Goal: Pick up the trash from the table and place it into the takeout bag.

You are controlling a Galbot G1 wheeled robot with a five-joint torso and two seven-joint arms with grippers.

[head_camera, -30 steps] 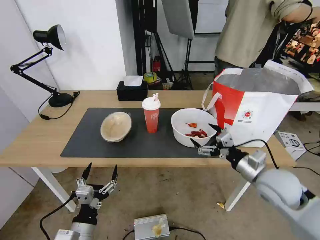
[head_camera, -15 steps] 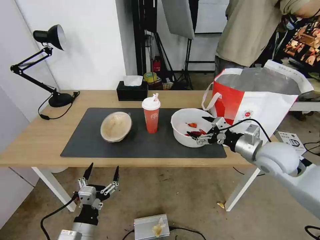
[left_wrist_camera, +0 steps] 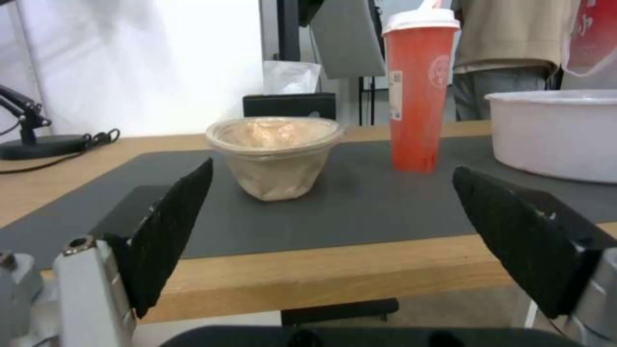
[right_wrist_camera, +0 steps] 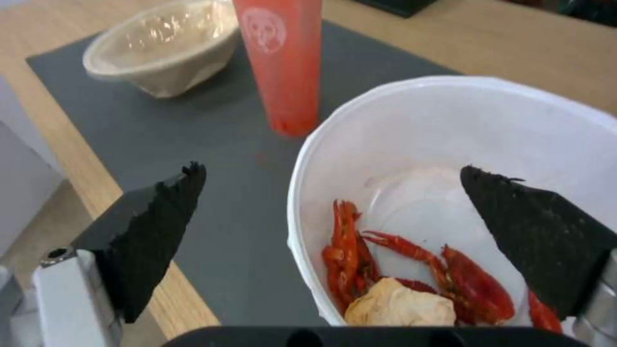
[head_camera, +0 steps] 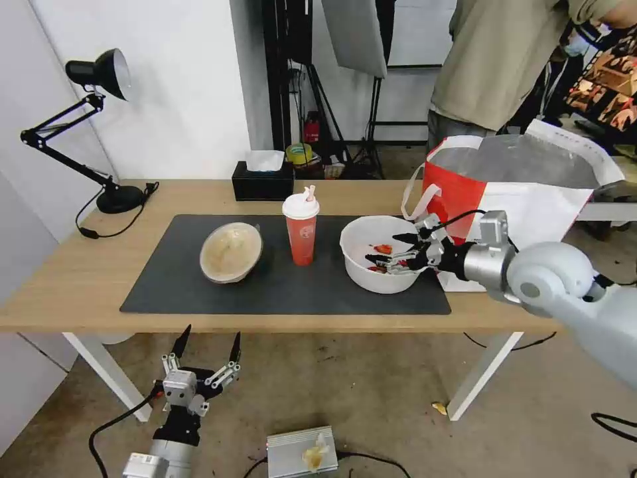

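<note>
The white bowl and its food scraps need to go into the takeout bag (head_camera: 524,199). My right gripper will next grab the bowl by its rim (head_camera: 344,246) to put it in whole.
On the dark grey mat (head_camera: 298,292) of the table (head_camera: 79,279) stand a beige paper-pulp bowl (head_camera: 231,251), a red cup (head_camera: 302,232) with white lid and straw, and a round white bowl (head_camera: 361,273) holding red food scraps (right_wrist_camera: 411,270). My right gripper (head_camera: 383,247) is open and straddles the white bowl's rim (right_wrist_camera: 297,193), one finger outside the wall, the other over the inside. The takeout bag (head_camera: 524,199) stands open just right of that bowl. My left gripper (head_camera: 211,333) hangs open in front of the table's front edge, facing the beige bowl (left_wrist_camera: 273,154).
A black tissue box (head_camera: 263,180) sits behind the cup and a black desk lamp (head_camera: 99,73) stands at the table's back left. On the floor in front of the table lies a grey box (head_camera: 302,451). A white table leg (head_camera: 106,375) is close to my left gripper.
My right gripper has moved from the table's front edge left and forward onto the white bowl's rim. The left gripper has barely shifted.
</note>
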